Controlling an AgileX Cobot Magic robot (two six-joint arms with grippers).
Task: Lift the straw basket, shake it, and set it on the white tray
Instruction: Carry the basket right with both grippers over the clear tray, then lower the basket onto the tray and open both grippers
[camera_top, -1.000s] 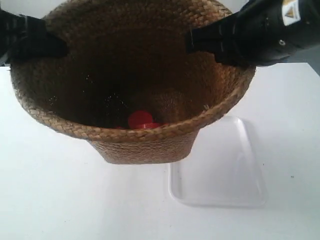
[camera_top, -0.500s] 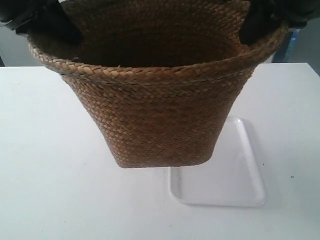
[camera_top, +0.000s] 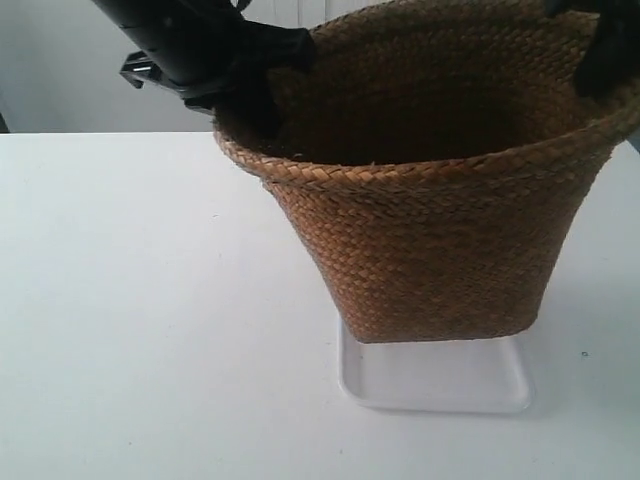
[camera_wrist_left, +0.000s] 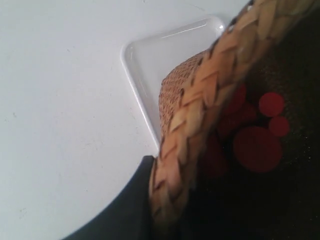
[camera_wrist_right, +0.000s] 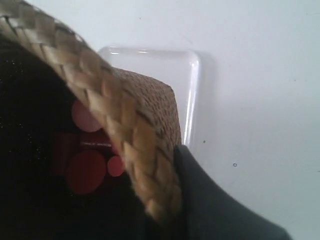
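Note:
I should lower the straw basket onto the white tray (camera_top: 440, 385) with my right gripper before I release it. The bottom of the straw basket is still above the tray.
The straw basket (camera_top: 430, 250) is held up by its braided rim between two arms, its base over the far part of the white tray (camera_top: 440, 385); whether it touches the tray I cannot tell. The arm at the exterior view's left (camera_top: 200, 50) grips the rim on that side, and the other arm (camera_top: 605, 45) grips the opposite side. My left gripper (camera_wrist_left: 167, 200) is shut on the rim (camera_wrist_left: 200, 115), one dark finger (camera_wrist_left: 127, 207) outside the wall. My right gripper (camera_wrist_right: 160, 210) is shut on the rim (camera_wrist_right: 120, 125) too. Red cylinders (camera_wrist_left: 257, 147) (camera_wrist_right: 85, 170) lie inside the basket.
The white table (camera_top: 140, 330) stretches to the view's left and front of the tray. The tray's corner (camera_wrist_left: 145, 65) shows beside the basket's base in the left wrist view, and its rim (camera_wrist_right: 192, 85) in the right wrist view.
The basket, tipped toward the camera a second ago, came upright and has moved to the exterior view's right. It now stands over the tray, both grippers still on its rim.

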